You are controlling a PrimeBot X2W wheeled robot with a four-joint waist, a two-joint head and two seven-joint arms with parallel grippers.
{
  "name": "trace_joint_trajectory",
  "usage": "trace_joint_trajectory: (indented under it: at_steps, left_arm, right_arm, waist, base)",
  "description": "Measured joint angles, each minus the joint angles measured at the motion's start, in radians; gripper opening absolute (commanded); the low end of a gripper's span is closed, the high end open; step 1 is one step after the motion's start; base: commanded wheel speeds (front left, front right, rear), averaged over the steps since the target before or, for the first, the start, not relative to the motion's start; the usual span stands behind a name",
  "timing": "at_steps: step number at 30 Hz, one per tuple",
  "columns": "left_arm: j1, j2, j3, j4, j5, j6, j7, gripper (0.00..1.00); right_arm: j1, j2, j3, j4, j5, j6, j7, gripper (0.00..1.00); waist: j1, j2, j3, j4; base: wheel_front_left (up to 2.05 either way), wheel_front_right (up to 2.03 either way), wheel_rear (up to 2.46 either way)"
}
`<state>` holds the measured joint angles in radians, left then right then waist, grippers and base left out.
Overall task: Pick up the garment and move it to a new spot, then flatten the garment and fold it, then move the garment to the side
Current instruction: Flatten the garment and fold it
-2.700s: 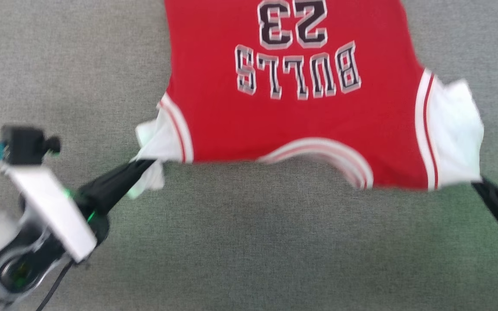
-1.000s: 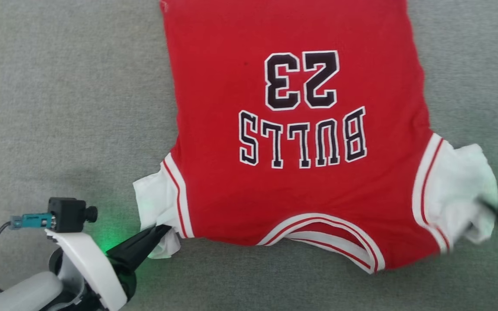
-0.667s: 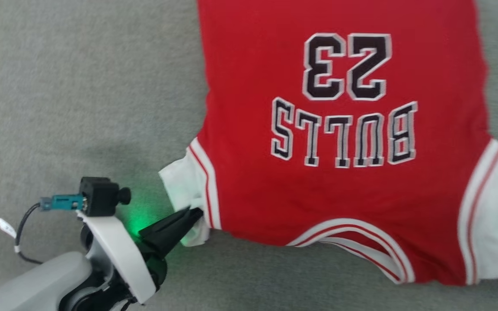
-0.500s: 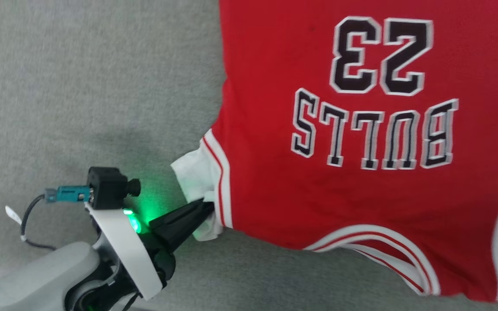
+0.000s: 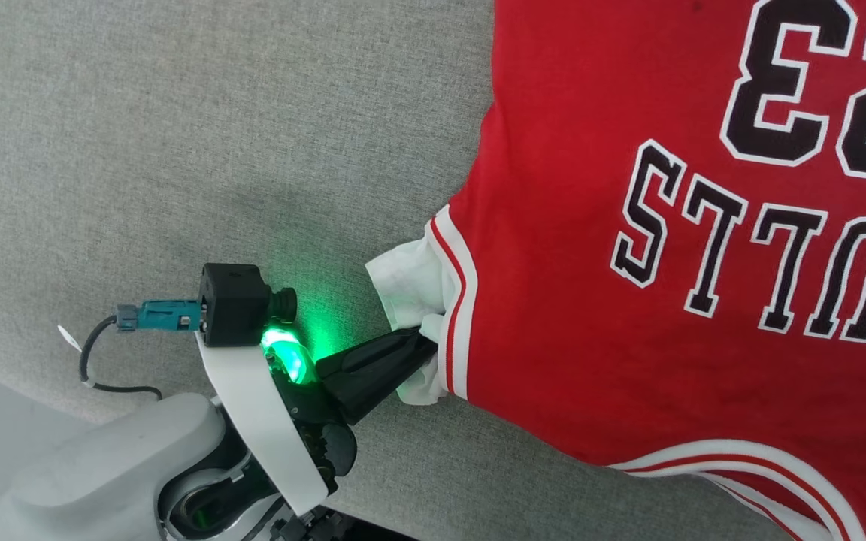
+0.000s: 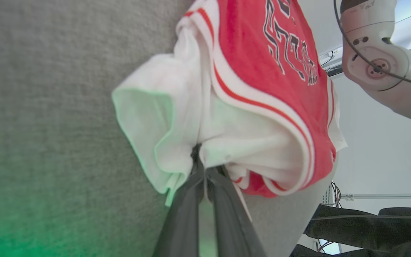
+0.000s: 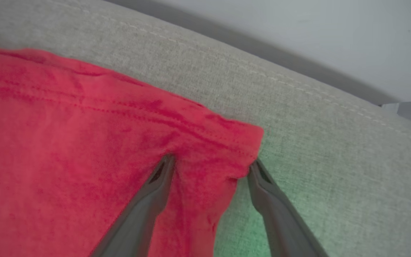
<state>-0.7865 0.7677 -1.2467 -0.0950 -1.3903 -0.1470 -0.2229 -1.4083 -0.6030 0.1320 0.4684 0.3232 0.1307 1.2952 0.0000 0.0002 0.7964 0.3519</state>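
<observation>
My right gripper grabs the rumpled hem corner [image 7: 217, 156] of the garment next. The corner stands up between the open fingers while the red cloth lies spread flat.
The garment [image 5: 628, 225] is a red jersey with black, white-outlined letters and numerals, lying spread on a grey cushion. My left gripper [image 5: 425, 342] is shut on its white sleeve [image 5: 410, 278] at the jersey's near left corner. In the left wrist view the fingertips [image 6: 195, 151] pinch the bunched white sleeve [image 6: 162, 107], beside the striped trim of the garment [image 6: 255, 53]. My right gripper [image 7: 212, 161] stands open, its two fingers straddling a rumpled red hem corner of the garment [image 7: 66, 125] and pressing down on the fabric.
The grey cushion [image 5: 140, 150] ends in a rounded edge at the lower left [image 5: 19, 383]. In the right wrist view its stitched seam [image 7: 298, 85] runs close behind the hem corner, with a pale wall beyond. The right arm's pale joint [image 6: 373, 53] shows past the jersey.
The head camera has swung, so the jersey now sits larger and further right. My left gripper keeps its hold on the white sleeve. The right gripper came off the other sleeve.
</observation>
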Motion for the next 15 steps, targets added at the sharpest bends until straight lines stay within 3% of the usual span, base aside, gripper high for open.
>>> trace_joint_trajectory:
  at_steps: [1, 2, 3, 4, 5, 15]
  left_arm:
    - [-0.003, 0.001, -0.003, -0.001, 0.0, 0.0, -0.003, 0.0]
    - [-0.007, 0.002, -0.007, -0.001, 0.0, 0.0, -0.006, 0.0]
    - [-0.008, 0.002, -0.008, -0.001, 0.0, 0.0, -0.007, 0.0]
    - [-0.01, 0.003, -0.01, -0.001, 0.0, 0.0, -0.009, 0.0]
    - [-0.011, 0.003, -0.012, -0.001, 0.0, 0.0, -0.013, 0.0]
    - [-0.008, 0.003, -0.027, 0.04, -0.018, -0.003, -0.032, 0.0]
  right_arm:
    - [-0.003, -0.001, 0.002, 0.003, 0.002, 0.0, 0.003, 1.0]
    - [-0.006, -0.002, 0.008, 0.005, 0.007, 0.0, 0.006, 0.78]
    - [-0.006, -0.003, 0.012, 0.004, 0.012, 0.0, 0.006, 0.49]
    - [-0.006, -0.006, 0.017, 0.002, 0.018, 0.0, 0.005, 0.09]
    - [-0.007, -0.007, 0.019, 0.002, 0.024, 0.0, -0.001, 0.0]
    - [0.047, -0.018, 0.053, 0.006, 0.102, 0.0, -0.111, 0.0]
  waist:
    - [0.0, 0.0, 0.003, 0.001]
    - [0.0, 0.0, 0.006, 0.0]
    - [0.0, 0.0, 0.007, -0.001]
    - [0.0, 0.0, 0.009, -0.002]
    - [0.0, 0.0, 0.01, -0.004]
    - [0.0, -0.0001, -0.043, -0.031]
  base:
    - [0.0, 0.0, 0.0]
    - [0.0, 0.0, 0.0]
    - [0.0, 0.0, 0.0]
    - [0.0, 0.0, 0.0]
    - [0.0, 0.0, 0.0]
    - [0.0, 0.0, 0.0]
